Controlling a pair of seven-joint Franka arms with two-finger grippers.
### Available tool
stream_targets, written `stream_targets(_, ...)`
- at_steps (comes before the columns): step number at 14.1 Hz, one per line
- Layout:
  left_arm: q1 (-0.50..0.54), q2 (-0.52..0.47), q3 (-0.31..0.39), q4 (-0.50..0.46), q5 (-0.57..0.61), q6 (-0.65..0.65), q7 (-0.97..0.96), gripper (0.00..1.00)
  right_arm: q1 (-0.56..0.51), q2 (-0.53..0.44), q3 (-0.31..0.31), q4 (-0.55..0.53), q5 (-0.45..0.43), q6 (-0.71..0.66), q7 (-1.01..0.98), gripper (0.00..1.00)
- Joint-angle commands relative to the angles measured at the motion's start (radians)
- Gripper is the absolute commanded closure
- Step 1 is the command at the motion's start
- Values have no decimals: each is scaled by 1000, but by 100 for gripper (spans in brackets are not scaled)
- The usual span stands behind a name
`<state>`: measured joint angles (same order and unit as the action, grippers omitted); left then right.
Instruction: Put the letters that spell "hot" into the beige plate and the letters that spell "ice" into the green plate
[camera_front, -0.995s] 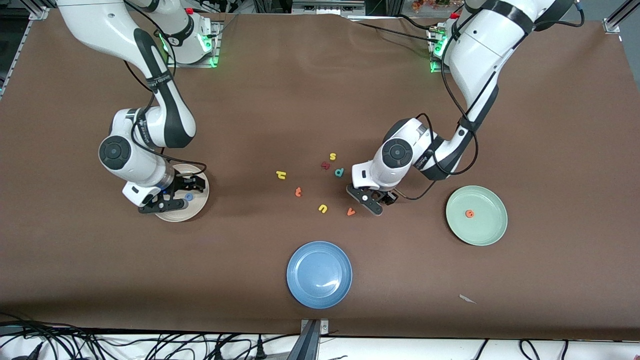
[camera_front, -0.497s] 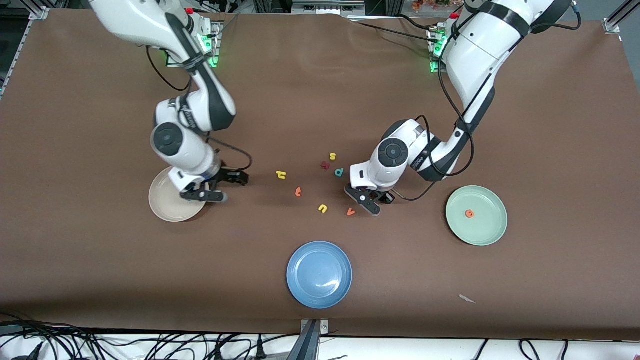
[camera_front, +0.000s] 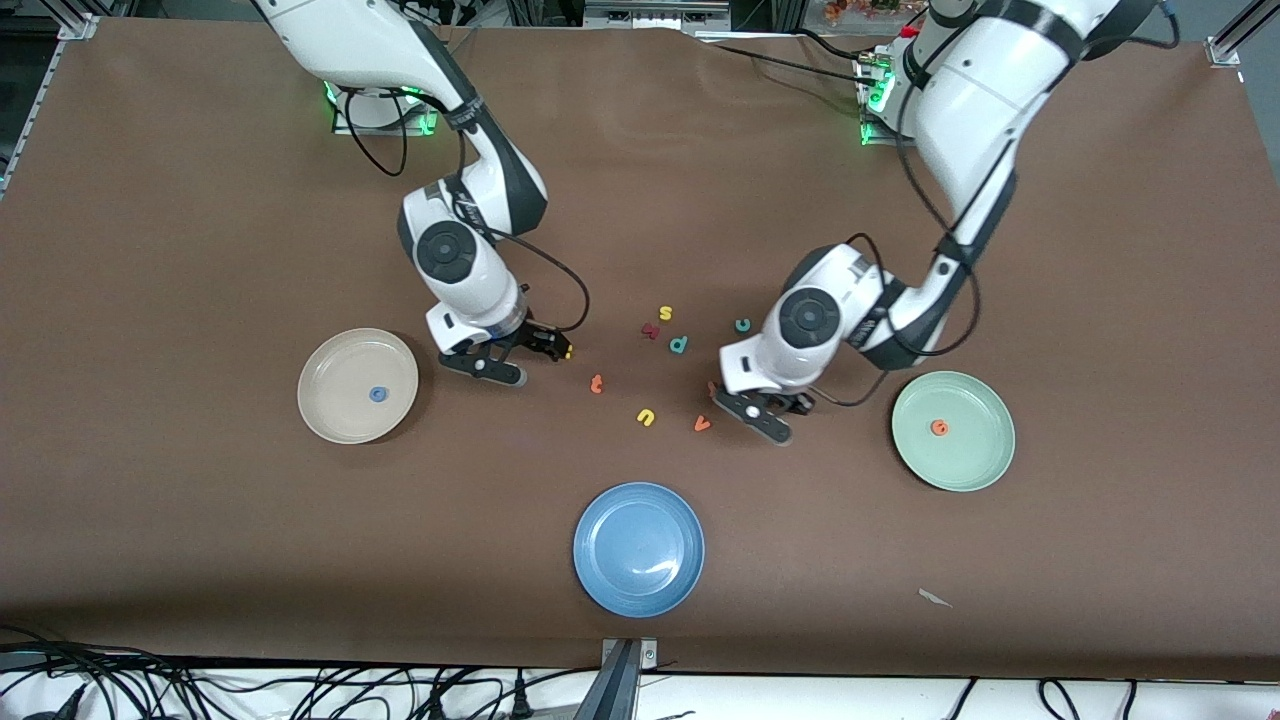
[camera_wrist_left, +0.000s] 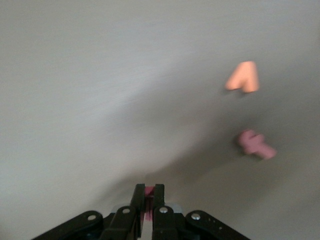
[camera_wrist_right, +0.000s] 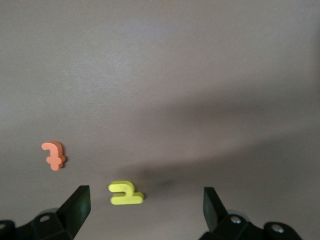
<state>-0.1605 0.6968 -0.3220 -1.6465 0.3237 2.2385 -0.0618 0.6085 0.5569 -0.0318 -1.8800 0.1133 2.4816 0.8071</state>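
My right gripper's fingers stop above the yellow h and would miss it, so it is too early to close and the gripper lowers first.
My left gripper is shut on a small dark red piece, the i, just above the table beside the orange v. My right gripper hangs open over the yellow h, which lies between its fingers; the orange t lies close by. The blue o sits in the beige plate. In the green plate rests the orange e. The teal c lies on the table by the left arm's wrist.
A yellow s, a dark red letter, a teal p and a yellow u are scattered mid-table. A pinkish-red letter lies close to my left gripper. The blue plate sits nearest the front camera.
My right gripper left the beige plate, with the blue o staying in it, and swung over to the yellow h. My left gripper shut on the red piece and shifted toward the green plate, uncovering the teal c.
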Motion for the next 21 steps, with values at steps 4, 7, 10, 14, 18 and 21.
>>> stream_targets(4,200,-82,-5,8,34,-163,184,100,51,98,-10,104,-81,-6,153,1)
stream_targets(7,277,-33,-5,-4,34,-160,232,100,51,118,-10,104,-83,-6,156,8)
stream_targets(10,289,-13,-5,-6,37,-151,240,1,53,124,-7,104,-72,-6,156,12)
stream_targets(14,276,-35,-28,-7,26,-175,228,0,53,127,-3,104,-69,-6,155,19)
stream_targets(18,276,-59,-173,-18,23,-249,21,0,60,130,0,104,-67,-4,159,27)
stream_targets(21,247,-51,-267,-53,24,-244,-279,0,66,132,0,104,-67,-4,161,31)
